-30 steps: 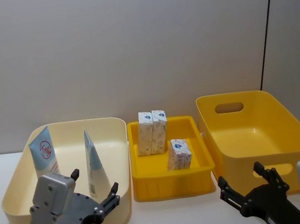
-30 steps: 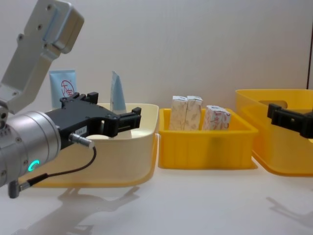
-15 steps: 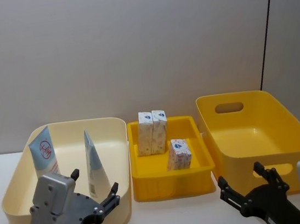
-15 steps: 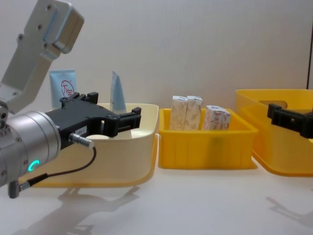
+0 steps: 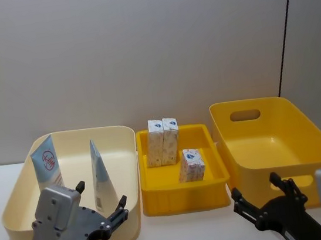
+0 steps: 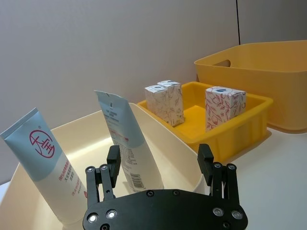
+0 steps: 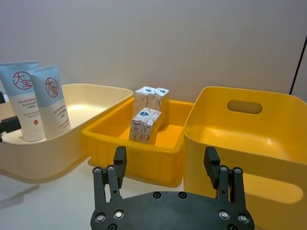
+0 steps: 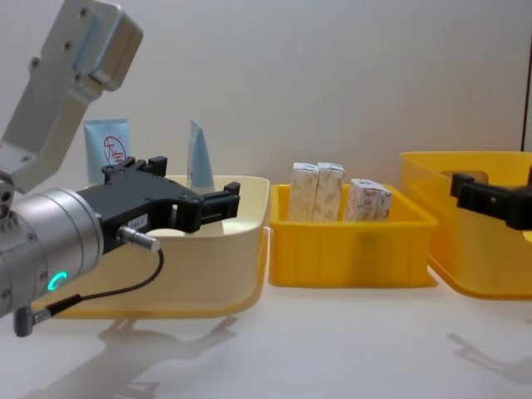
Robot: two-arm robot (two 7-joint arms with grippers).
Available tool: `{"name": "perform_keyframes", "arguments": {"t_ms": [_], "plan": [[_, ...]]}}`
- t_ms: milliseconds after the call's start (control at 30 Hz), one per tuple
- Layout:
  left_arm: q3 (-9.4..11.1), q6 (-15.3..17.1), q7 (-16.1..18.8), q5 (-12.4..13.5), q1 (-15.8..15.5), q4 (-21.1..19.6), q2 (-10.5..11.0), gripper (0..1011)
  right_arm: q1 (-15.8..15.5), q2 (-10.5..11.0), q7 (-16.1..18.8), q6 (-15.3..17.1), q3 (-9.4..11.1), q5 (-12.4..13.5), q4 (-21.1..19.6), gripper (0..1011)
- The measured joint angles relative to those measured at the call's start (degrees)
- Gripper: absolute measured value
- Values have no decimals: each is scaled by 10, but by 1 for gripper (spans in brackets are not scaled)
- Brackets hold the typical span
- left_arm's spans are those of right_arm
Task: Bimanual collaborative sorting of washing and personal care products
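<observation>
I need to grab the white carton's upper end (image 5: 191,158) (image 8: 369,193) with my right gripper next, above the rim of the yellow tray, because the tray's sides close in around the carton's lower half.
Two tall blue-and-white tubes (image 5: 47,164) (image 5: 100,178) stand leaning in the cream bin (image 5: 16,192); the left wrist view shows these tubes (image 6: 43,167) (image 6: 125,143) close ahead. Three small patterned cartons (image 5: 156,142) (image 5: 171,140) (image 5: 191,164) stand in the small yellow tray (image 5: 186,199). My left gripper (image 5: 101,194) hovers open and empty at the cream bin's near right corner (image 8: 195,179). My right gripper (image 5: 255,185) is open and empty in front of the large yellow bin (image 5: 305,136), seen from its own wrist (image 7: 165,155).
The three bins sit side by side on a white table (image 8: 332,349) against a grey wall. The large yellow bin (image 7: 249,139) has nothing in it. Open table surface lies in front of the bins.
My right gripper has shifted slightly to the left. The left arm, tubes and cartons have stayed put.
</observation>
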Motion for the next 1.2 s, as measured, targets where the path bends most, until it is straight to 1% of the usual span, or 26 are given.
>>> {"name": "perform_keyframes", "arguments": {"t_ms": [133, 200, 267, 300, 367, 433, 467, 500, 533, 567, 600, 667, 700, 733, 767, 800, 833, 867, 900, 967, 1000, 1067, 1100, 1167, 1200], "plan": [[0, 0, 0, 0, 0, 0, 0, 1003, 10, -3, 0, 25, -2, 1, -11, 1001], [0, 0, 0, 0, 0, 0, 0, 1003, 19, -6, 0, 51, -3, 5, -19, 1001], [0, 0, 0, 0, 0, 0, 0, 1003, 27, -8, -1, 69, -5, 7, -25, 1001], [0, 0, 0, 0, 0, 0, 0, 1003, 37, -11, -2, 92, -6, 11, -32, 1001], [0, 0, 0, 0, 0, 0, 0, 1003, 49, -16, -3, 112, -7, 15, -39, 1001], [0, 0, 0, 0, 0, 0, 0, 1003, 72, -24, -5, 155, -10, 23, -47, 1001], [0, 0, 0, 0, 0, 0, 0, 1003, 72, -24, -5, 155, -10, 23, -47, 1001], [0, 0, 0, 0, 0, 0, 0, 1003, 86, -29, -6, 180, -12, 27, -51, 1001], [0, 0, 0, 0, 0, 0, 0, 1003, 92, -31, -6, 191, -12, 29, -52, 1001], [0, 0, 0, 0, 0, 0, 0, 1003, 105, -36, -8, 216, -13, 34, -53, 1001], [0, 0, 0, 0, 0, 0, 0, 1003, 105, -36, -8, 216, -13, 34, -53, 1001], [0, 0, 0, 0, 0, 0, 0, 1003, 131, -45, -11, 258, -15, 40, -54, 1001], [0, 0, 0, 0, 0, 0, 0, 1003, 137, -48, -12, 268, -16, 42, -53, 1001], [0, 0, 0, 0, 0, 0, 0, 1003, 149, -52, -15, 292, -17, 45, -52, 1001], [0, 0, 0, 0, 0, 0, 0, 1003, 149, -52, -15, 292, -17, 45, -52, 1001], [0, 0, 0, 0, 0, 0, 0, 1004, 157, -54, -16, 302, -18, 46, -50, 1001], [0, 0, 0, 0, 0, 0, 0, 1003, 169, -59, -18, 325, -19, 49, -46, 1001], [0, 0, 0, 0, 0, 0, 0, 1003, 175, -62, -19, 332, -19, 49, -44, 1001], [0, 0, 0, 0, 0, 0, 0, 1003, 189, -67, -22, 355, -20, 51, -39, 1001], [0, 0, 0, 0, 0, 0, 0, 1003, 201, -72, -25, 373, -21, 53, -33, 1001], [0, 0, 0, 0, 0, 0, 0, 1003, 213, -77, -28, 391, -22, 54, -25, 1001], [0, 0, 0, 0, 0, 0, 0, 1003, 226, -83, -31, 409, -23, 55, -16, 1001], [0, 0, 0, 0, 0, 0, 0, 1003, 237, -88, -35, 426, -23, 56, -7, 1001], [0, 0, 0, 0, 0, 0, 0, 1003, 250, -95, -40, 442, -23, 56, 4, 1001], [0, 0, 0, 0, 0, 0, 0, 1003, 263, -101, -43, 454, -23, 56, 16, 1001]]}}
